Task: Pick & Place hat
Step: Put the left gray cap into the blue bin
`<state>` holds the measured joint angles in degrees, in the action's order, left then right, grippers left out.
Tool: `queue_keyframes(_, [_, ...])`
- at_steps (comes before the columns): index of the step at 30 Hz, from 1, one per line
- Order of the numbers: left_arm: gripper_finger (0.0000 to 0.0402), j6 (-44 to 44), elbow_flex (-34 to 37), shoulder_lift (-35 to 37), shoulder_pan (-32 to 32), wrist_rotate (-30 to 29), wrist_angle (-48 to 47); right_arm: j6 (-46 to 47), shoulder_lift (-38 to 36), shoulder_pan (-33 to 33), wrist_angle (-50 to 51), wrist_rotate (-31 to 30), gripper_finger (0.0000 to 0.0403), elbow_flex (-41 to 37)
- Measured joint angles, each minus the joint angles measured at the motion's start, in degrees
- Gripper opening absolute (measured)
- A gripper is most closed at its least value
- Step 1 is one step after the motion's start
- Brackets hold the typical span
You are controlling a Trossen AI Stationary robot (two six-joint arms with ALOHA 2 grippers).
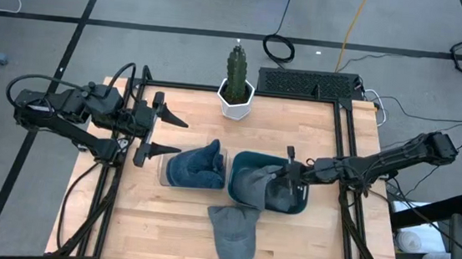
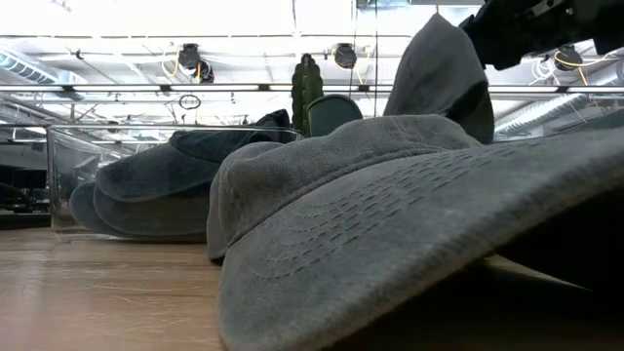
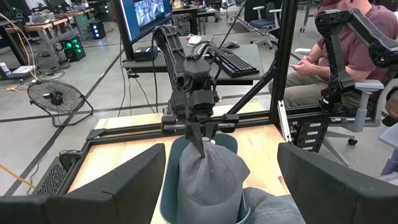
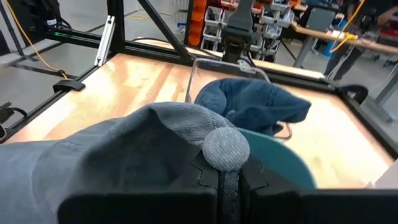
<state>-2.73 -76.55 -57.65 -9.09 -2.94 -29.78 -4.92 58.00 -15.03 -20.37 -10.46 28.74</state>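
Note:
The grey hat's cloth still overlaps the bin's rim at its drooping side [image 1: 250, 187], so it is too early to open. My right gripper should first lower about 10 cm to bring all the cloth inside the teal bin [image 1: 245, 158].
A grey hat [image 1: 249, 187] hangs from my right gripper [image 1: 284, 176] over the teal bin [image 1: 245, 158]. The left wrist view shows it as a drooping sack [image 3: 208, 180] under the shut fingers. A second grey hat [image 1: 232, 230] lies flat on the table near the near edge and fills the low view [image 2: 390, 224]. A blue hat [image 1: 196, 167] sits in a clear container [image 1: 164, 174]. My left gripper [image 1: 181, 137] is open and hovers left of that container, touching nothing. My right gripper pinches the grey hat's crown right at its top button [image 4: 226, 148] between the two shut fingers [image 4: 208, 186]. The fingers come slanting down from the table's right. The hat hangs slack below them [image 3: 208, 186], its lower part down inside the teal bin [image 3: 169, 162].
A cactus in a white pot [image 1: 236, 88] stands at the table's far edge. A black frame [image 1: 343, 139] borders the table's sides. Bare wood lies on the near left [image 1: 147, 223]. A seated person [image 3: 348, 56] is beyond the table's right side.

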Motion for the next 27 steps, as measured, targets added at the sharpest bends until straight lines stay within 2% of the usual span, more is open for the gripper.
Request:
queue_keyframes(10, [0.0319, 0.0, 0.0, 0.0, 0.0, 0.0, 0.0, 6.1, 0.0, 0.0, 0.9, 0.3, 0.0, -0.2])
queue_keyframes(14, [0.0319, 0.0, 0.0, 0.0, 0.0, 0.0, 0.0, 6.7, 0.0, 0.3, 6.1, 1.5, 0.0, 1.2])
queue_keyframes(19, [0.0319, 0.0, 0.0, 0.0, 0.0, 0.0, 0.0, 6.9, 0.0, 0.3, 14.8, -3.0, 0.0, 4.0])
queue_keyframes(27, [0.0319, 0.0, 0.0, 0.0, 0.0, 0.0, 0.0, 12.2, 0.0, 0.3, 24.6, -3.2, 0.0, 4.9])
